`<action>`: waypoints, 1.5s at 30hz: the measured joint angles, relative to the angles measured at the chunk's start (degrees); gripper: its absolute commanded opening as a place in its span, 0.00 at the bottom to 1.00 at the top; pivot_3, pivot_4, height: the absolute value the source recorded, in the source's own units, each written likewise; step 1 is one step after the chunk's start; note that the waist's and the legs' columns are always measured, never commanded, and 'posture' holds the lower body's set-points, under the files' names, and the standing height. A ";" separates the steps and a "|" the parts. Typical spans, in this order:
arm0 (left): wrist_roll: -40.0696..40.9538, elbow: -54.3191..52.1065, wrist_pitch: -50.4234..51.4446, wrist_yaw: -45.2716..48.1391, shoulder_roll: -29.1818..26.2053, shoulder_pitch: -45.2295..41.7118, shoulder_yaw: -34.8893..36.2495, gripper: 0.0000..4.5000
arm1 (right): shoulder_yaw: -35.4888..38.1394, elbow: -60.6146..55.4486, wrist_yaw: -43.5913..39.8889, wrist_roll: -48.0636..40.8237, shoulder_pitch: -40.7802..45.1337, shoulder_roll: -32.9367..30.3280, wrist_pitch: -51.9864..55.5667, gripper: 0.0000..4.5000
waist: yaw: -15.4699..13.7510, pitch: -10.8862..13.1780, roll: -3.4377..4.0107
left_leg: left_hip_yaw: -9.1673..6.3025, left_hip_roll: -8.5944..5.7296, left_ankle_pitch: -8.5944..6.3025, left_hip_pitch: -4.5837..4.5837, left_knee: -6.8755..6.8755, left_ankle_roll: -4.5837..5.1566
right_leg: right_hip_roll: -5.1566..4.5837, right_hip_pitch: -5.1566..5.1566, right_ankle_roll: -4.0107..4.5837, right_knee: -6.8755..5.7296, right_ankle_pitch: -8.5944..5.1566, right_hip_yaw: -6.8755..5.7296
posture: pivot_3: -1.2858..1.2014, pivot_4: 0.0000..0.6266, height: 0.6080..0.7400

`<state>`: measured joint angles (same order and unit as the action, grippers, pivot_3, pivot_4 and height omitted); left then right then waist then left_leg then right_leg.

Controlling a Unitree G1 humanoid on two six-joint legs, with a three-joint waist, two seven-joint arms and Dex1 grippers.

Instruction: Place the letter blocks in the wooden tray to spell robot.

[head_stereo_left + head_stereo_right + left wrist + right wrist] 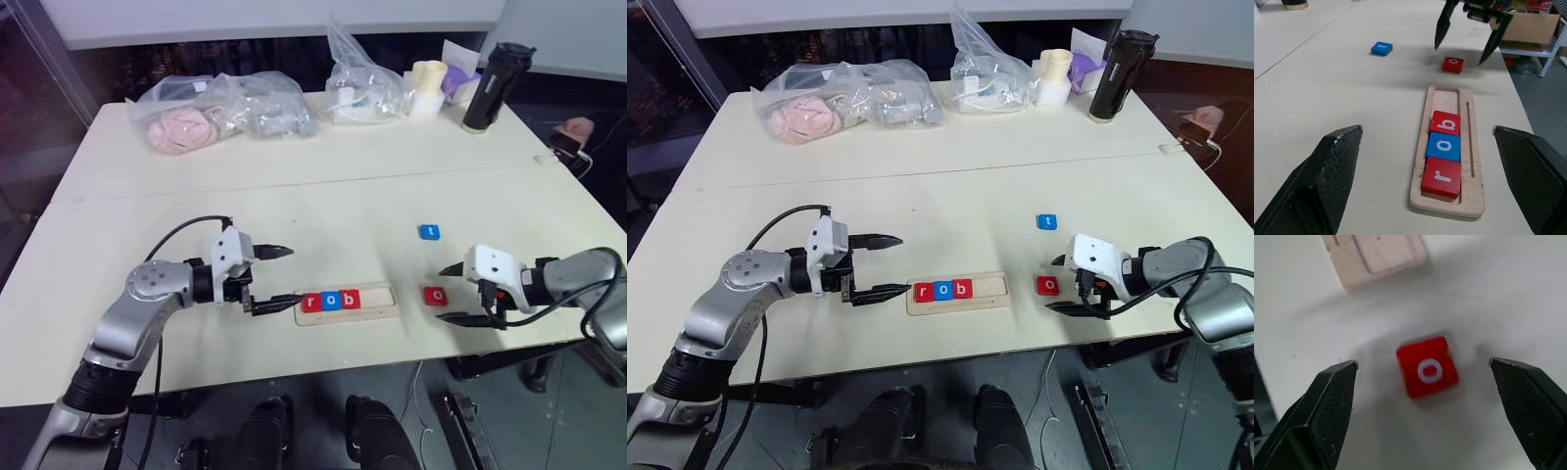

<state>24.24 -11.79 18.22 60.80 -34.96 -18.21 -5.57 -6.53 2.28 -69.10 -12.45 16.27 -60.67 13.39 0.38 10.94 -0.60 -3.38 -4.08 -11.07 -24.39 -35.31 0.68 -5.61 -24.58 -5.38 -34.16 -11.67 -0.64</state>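
My right gripper grabs the red o block [435, 295] by its sides next, to add the next letter of robot to the tray.
The wooden tray [350, 302] lies near the table's front edge. In its left part sit a red r block [312, 302], a blue o block [332, 301] and a red b block [351, 299]; its right part is bare. A red o block [435, 295] lies flat on the table just right of the tray. A blue t block [429, 232] lies farther back. My left gripper [280, 278] stands open at the tray's left end, its near finger at the tray's corner. My right gripper [460, 294] is open just right of the red o block, holding nothing.
At the table's back edge lie clear plastic bags [223, 110] with soft items, another bag [364, 86], a cream cup [427, 89] and a black bottle [492, 86]. A seam runs across the table [294, 176] behind the blocks. A cardboard box [1530, 27] stands beyond the table's right side.
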 measured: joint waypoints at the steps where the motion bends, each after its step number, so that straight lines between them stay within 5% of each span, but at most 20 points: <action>1: 0.00 -0.11 0.02 -0.01 -0.09 0.04 0.00 1.00 | 0.00 0.71 -0.18 0.39 0.18 0.39 -0.13 0.99 | -0.03 0.00 0.00 | 0.00 0.00 0.00 0.00 -0.01 0.00 | 0.00 0.00 0.00 0.00 0.00 0.00 | 0.52 0.24 0.98; 4: 0.02 -0.21 0.07 -0.04 -0.36 0.05 0.00 1.00 | 0.00 1.97 -0.55 1.16 0.75 1.49 -0.35 0.99 | -0.28 0.00 0.01 | 0.00 -0.01 0.00 0.00 -0.03 0.00 | 0.00 0.00 -0.01 -0.02 0.01 0.01 | 0.52 0.24 0.98; 6: 0.02 -0.24 0.12 -0.05 -0.41 0.05 0.00 1.00 | -0.03 2.94 -0.57 2.26 0.80 1.87 -0.88 0.87 | -0.68 0.00 0.01 | 0.01 -0.01 0.00 0.01 -0.05 0.00 | 0.01 0.00 -0.01 -0.04 0.02 0.02 | 0.52 0.24 0.98; 12: 0.03 -0.33 0.37 -0.16 -0.50 0.07 0.00 1.00 | -0.03 3.65 -1.09 3.25 1.07 3.13 -1.42 0.25 | -1.10 -0.01 0.01 | 0.02 -0.01 0.00 0.01 -0.09 -0.01 | 0.01 0.01 0.00 -0.06 0.03 0.03 | 0.52 0.24 0.98; 27: 0.04 -0.55 0.42 -0.73 -0.47 0.07 -0.01 1.00 | -3.91 -11.75 -2.07 2.64 8.16 7.98 6.45 0.25 | -1.18 -0.01 0.00 | 0.01 -0.02 0.00 -0.01 -0.15 -0.01 | 0.00 0.01 -0.02 -0.08 0.04 0.05 | 0.52 0.24 0.98; 45: 0.08 -2.38 0.60 -1.32 -0.55 1.67 -0.01 1.00 | -9.66 -11.44 -0.93 6.64 8.73 12.17 7.07 0.25 | -1.13 -0.01 0.01 | 0.01 -0.03 0.00 0.00 -0.30 -0.01 | 0.02 0.01 -0.02 -0.19 0.05 0.05 | 0.52 0.24 0.98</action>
<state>24.32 -14.17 18.82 59.48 -35.51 -16.54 -5.58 -16.19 -9.16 -70.03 -5.81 24.99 -48.50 20.47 -0.75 10.93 -0.60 -3.36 -4.11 -11.08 -24.40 -35.62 0.67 -5.59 -24.57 -5.40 -34.35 -11.62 -0.59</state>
